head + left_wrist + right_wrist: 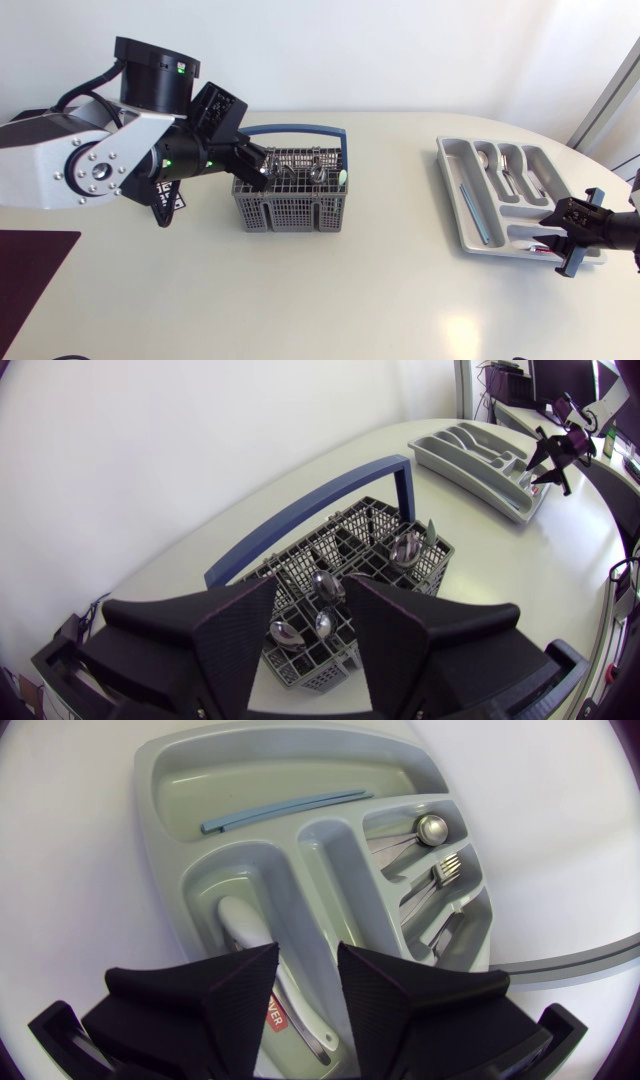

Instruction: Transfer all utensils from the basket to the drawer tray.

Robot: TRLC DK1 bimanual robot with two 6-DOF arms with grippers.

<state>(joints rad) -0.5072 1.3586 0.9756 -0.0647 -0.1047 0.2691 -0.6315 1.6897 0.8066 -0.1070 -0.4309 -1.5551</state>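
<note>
The basket's grid closes around the spoon's handle, so my left gripper will next pick up the spoon by its bowl, which stands above the bars.
The grey wire basket [290, 212] with a blue handle [300, 510] holds several spoons [325, 622] and other cutlery. My left gripper [262, 168] hovers over the basket's left end, open, with the spoons below its fingers [310, 588]. The grey drawer tray [452, 190] lies at the right. My right gripper [550, 233] is over its near end, open. Between and below its fingers [307, 960] a white-handled utensil [245, 925] lies in a tray compartment [150, 840]. Other compartments hold a spoon [430, 828], a fork [450, 868] and a long blue piece [285, 810].
A dark mat [30, 270] lies at the table's front left corner. Bare tabletop [390, 250] stretches between the basket and the tray. The tray sits near the table's right edge.
</note>
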